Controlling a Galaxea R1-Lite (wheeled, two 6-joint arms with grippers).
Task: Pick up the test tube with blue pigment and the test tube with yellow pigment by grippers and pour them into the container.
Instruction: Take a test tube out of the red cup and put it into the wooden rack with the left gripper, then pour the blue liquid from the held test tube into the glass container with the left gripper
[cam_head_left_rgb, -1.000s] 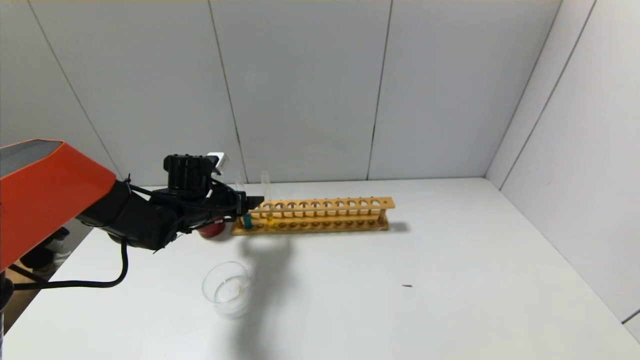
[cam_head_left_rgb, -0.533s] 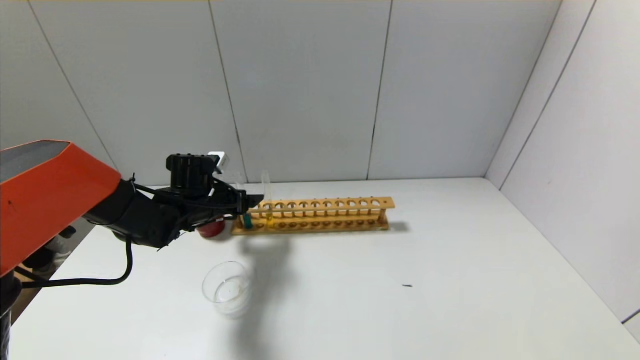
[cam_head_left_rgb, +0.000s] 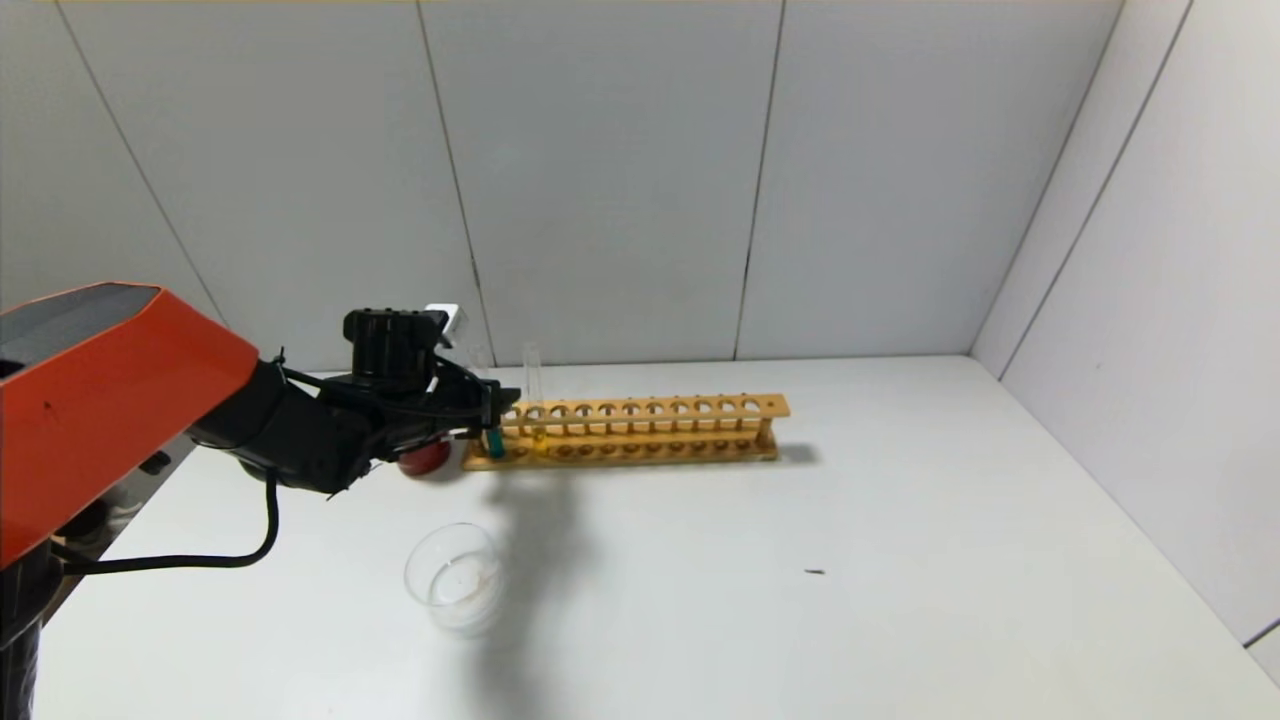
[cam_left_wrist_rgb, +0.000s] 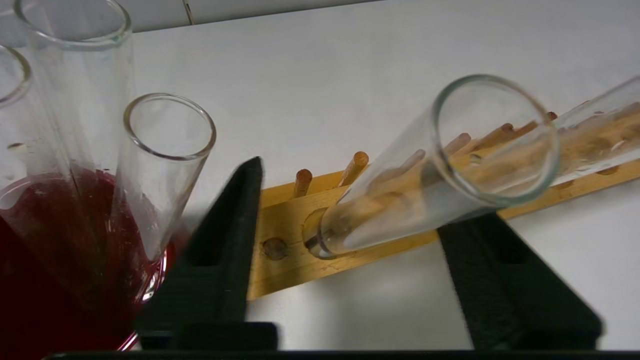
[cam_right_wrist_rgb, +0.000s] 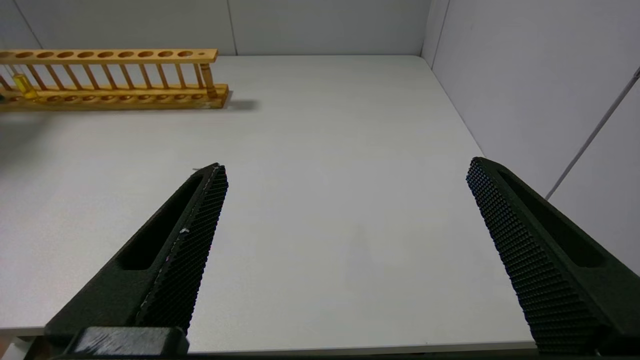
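Observation:
The wooden rack closes around the test tube's lower end, so my left gripper will next grip the tube by its bare glass above the rack (cam_left_wrist_rgb: 399, 195).
The test tube with blue pigment (cam_head_left_rgb: 494, 443) stands in the end hole of the wooden rack (cam_head_left_rgb: 650, 428). The test tube with yellow pigment (cam_head_left_rgb: 540, 436) stands two holes along. My left gripper (cam_head_left_rgb: 503, 403) is closing around the blue tube's upper part. In the left wrist view my left gripper (cam_left_wrist_rgb: 350, 200) has that tube (cam_left_wrist_rgb: 430, 185) between its spread fingers (cam_left_wrist_rgb: 225, 240), up against the right one; its liquid is hidden. The clear glass container (cam_head_left_rgb: 455, 578) sits nearer me. My right gripper (cam_right_wrist_rgb: 345, 167) is open and empty over the table, out of the head view.
A dark red cup (cam_head_left_rgb: 425, 457) holding clear empty tubes (cam_left_wrist_rgb: 165, 150) stands just left of the rack, close to my left fingers. A small dark speck (cam_head_left_rgb: 815, 572) lies on the white table (cam_head_left_rgb: 900, 600). Grey walls close the back and right.
My left arm has edged a little toward the rack. The gripper is closing around the blue tube. The tubes, rack and container have not moved.

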